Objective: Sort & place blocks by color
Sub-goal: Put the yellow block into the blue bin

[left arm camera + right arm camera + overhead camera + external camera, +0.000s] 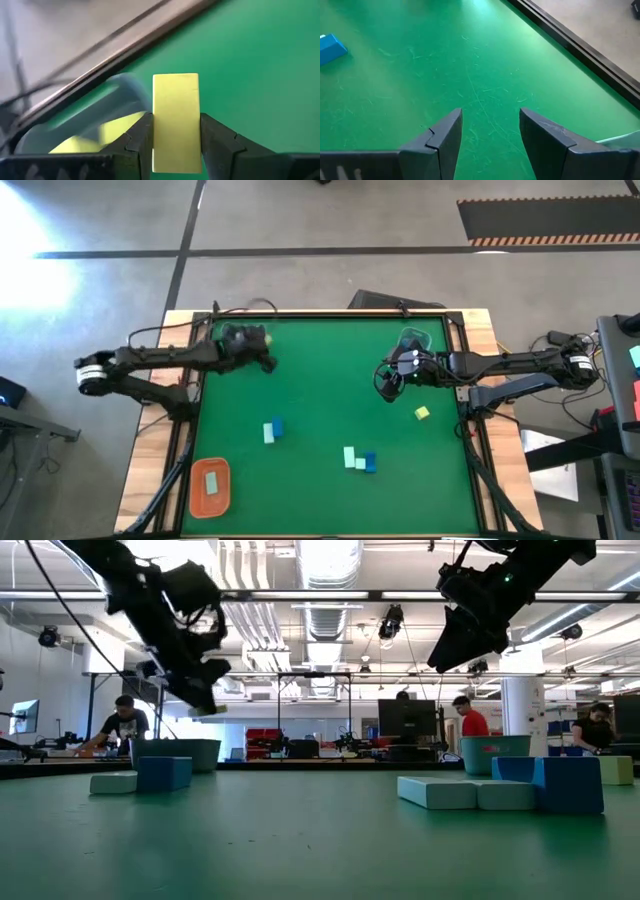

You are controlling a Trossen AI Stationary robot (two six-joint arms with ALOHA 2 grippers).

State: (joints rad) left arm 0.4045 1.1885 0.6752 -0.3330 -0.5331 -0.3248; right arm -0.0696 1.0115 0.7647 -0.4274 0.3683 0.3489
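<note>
The yellow block [176,122] hangs beside the grey-blue tray [95,115], short of its inside, so my left gripper should move the block into the tray before releasing the block.
My left gripper [266,360] hangs above the table's far left part, beside a grey-blue tray [238,337], and is shut on a yellow brick-shaped block [175,107]. That tray [80,131] holds more yellow pieces [120,126]. My right gripper [389,383] is open over bare green mat near the other grey-blue tray [414,340]. One yellow block [422,413] lies on the mat close to it. A mint and blue pair [272,431] and a mint and blue group [358,460] lie flat nearer the front edge. My left gripper [175,122] pinches the yellow block between its two fingers, one pad on each long side face [156,125]. The block's free end [175,80] sticks out past the fingertips. In the low view the block [206,710] is lifted clear of the table.
An orange tray [210,502] sits at the table's near left corner with a pale piece [212,479] in it. A raised frame [330,313] runs around the green mat. People and desks show in the room beyond the far edge. A blue block [331,49] lies ahead of my right gripper.
</note>
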